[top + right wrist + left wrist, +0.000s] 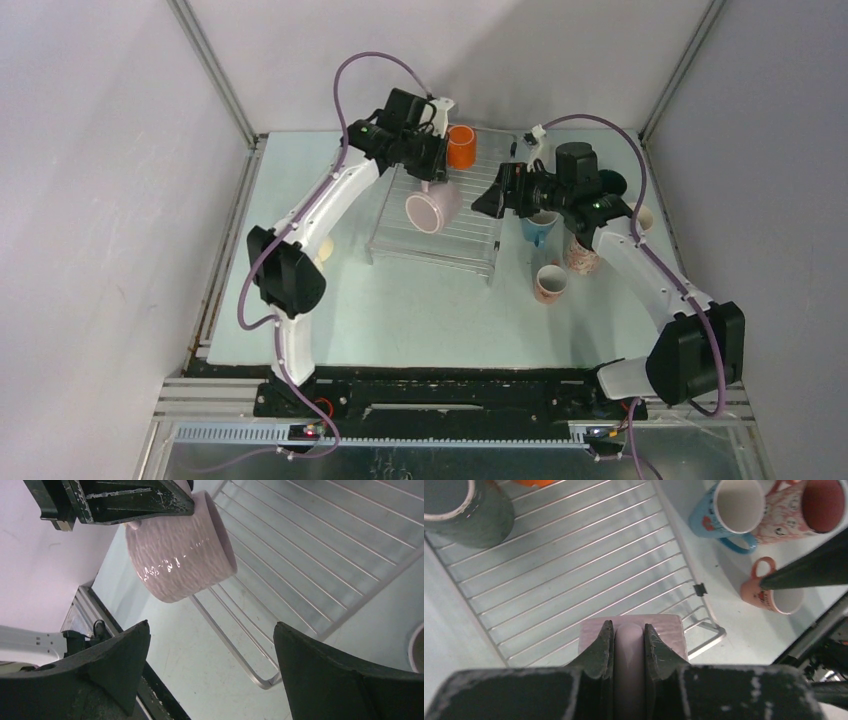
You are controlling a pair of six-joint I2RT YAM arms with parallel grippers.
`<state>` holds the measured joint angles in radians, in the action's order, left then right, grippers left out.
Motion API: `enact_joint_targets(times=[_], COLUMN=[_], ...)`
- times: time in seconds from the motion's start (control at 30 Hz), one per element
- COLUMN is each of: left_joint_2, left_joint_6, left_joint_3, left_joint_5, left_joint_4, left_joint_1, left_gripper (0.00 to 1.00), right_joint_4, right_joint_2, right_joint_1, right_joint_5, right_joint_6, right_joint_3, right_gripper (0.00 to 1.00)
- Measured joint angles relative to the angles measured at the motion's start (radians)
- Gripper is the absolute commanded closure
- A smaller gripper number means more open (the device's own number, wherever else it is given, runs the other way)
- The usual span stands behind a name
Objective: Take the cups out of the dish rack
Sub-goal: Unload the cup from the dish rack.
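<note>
I should next grab the lilac cup by its rim (225, 547) with my right gripper while my left gripper holds the cup's handle. Then I can take over the cup and set it upright.
My left gripper (627, 625) is shut on the handle of a lilac cup (664, 630) and holds it on its side above the dish rack (574, 565). The top view shows that cup (433, 208) hanging over the rack (470, 240) below the left gripper (428, 172). An orange cup (461, 146) stands at the rack's far edge. A dark grey cup (466, 510) also stands on the rack. My right gripper (211, 624) is open and holds nothing, just right of the lilac cup (180, 550), near the rack's right edge (487, 203).
On the table right of the rack stand a blue cup (540, 228), a speckled pink cup (583, 252), a pink cup (550, 283) and a cream cup (643, 218), under and beside the right arm. Walls close in the table on three sides.
</note>
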<state>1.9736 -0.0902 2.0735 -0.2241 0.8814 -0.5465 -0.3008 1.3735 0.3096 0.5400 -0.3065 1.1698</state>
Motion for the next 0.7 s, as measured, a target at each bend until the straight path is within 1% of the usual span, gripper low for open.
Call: enact_joint_targets(times=[0.1,0.33,0.53,0.7], left_joint_2=[-0.014,-0.036,-0.051,-0.068], left_joint_6=[0.017,0.042,0.048,0.045], left_joint_3=[0.000,0.000,0.000,-0.017], left_joint_5=[-0.072,-0.232,-0.367,-0.451], left_joint_4=[-0.012,-0.034,-0.050,-0.082], left_joint_1=[0.005,0.005,0.005,0.005], left_gripper=[1.00,1.00,1.00,1.00], right_joint_4=[0.075,0.179,0.277,0.329], right_joint_2=[0.002,0.024,0.040,0.059], right_joint_1=[-0.023,-0.073,-0.073,-0.057], right_joint_5=[0.072,0.207,0.325,0.412], right_joint_6=[0.003,0.002,-0.034,-0.082], right_joint_3=[-0.026,-0.046,-0.046,-0.046], right_gripper=[0.00,0.00,0.01,0.04])
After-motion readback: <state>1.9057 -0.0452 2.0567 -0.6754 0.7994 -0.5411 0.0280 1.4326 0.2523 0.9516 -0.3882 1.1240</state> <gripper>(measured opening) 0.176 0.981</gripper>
